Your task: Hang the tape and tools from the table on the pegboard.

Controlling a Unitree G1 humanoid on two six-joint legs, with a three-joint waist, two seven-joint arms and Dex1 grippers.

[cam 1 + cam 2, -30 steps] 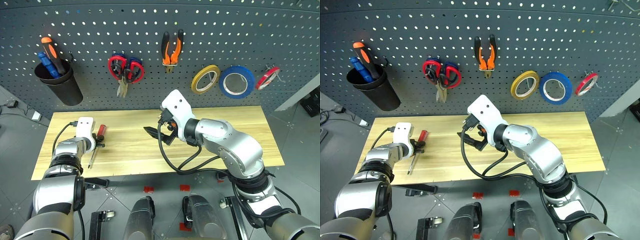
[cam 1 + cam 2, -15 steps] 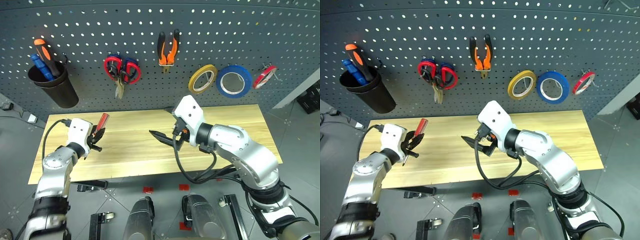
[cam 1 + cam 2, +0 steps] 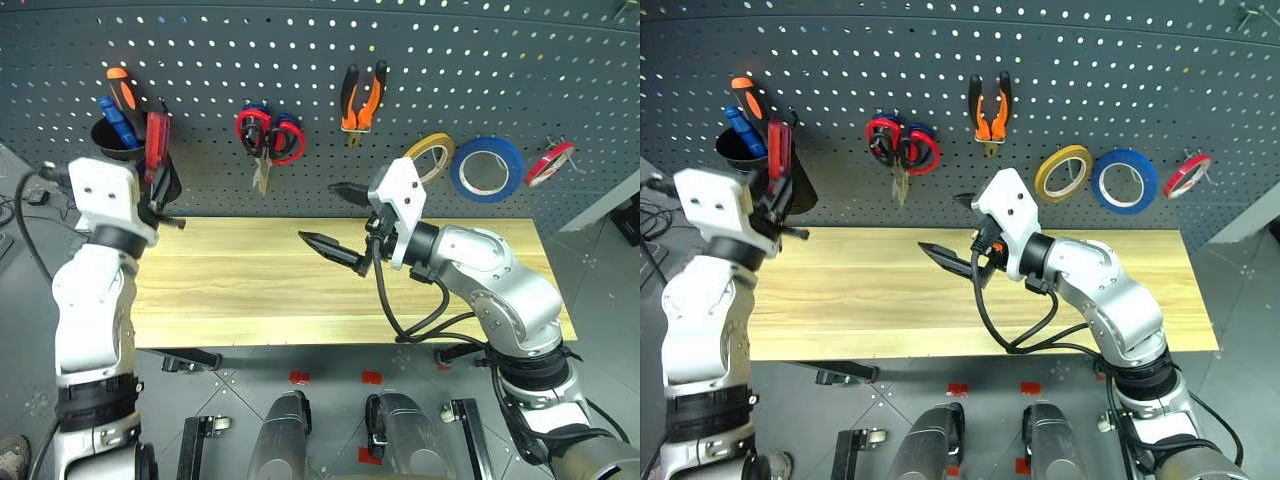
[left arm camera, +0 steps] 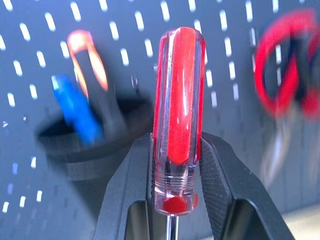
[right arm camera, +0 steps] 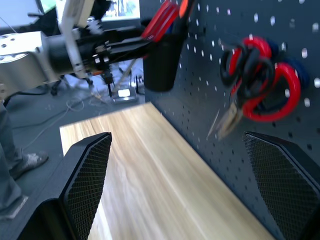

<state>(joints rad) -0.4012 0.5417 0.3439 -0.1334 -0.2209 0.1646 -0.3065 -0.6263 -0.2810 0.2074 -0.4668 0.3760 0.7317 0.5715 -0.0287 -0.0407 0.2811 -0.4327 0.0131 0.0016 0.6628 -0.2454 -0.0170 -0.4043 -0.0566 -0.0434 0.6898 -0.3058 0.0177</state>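
Observation:
The red-handled screwdriver stands beside the black cup, outside the cup's rim. My left gripper needs to keep holding the screwdriver and should first raise it about 6 cm and move it about 5 cm across, toward the cup, before it's time to let go.
My left gripper is shut on the slim red-handled screwdriver, held upright with the handle up, just in front of the black cup on the pegboard. The right gripper hovers open and empty over the middle of the table. On the pegboard hang the orange-and-black pliers, the blue tape and the black-handled scissors, which overlap the red-handled scissors.
The cup holds an orange-handled screwdriver and a blue-handled one. A yellow tape roll and a thin red roll hang either side of the blue tape. A black cable loops under my right forearm.
My left arm has lifted the screwdriver off the table's left end and turned it upright in front of the cup. The right gripper rose a little, still open. The camera has shifted.

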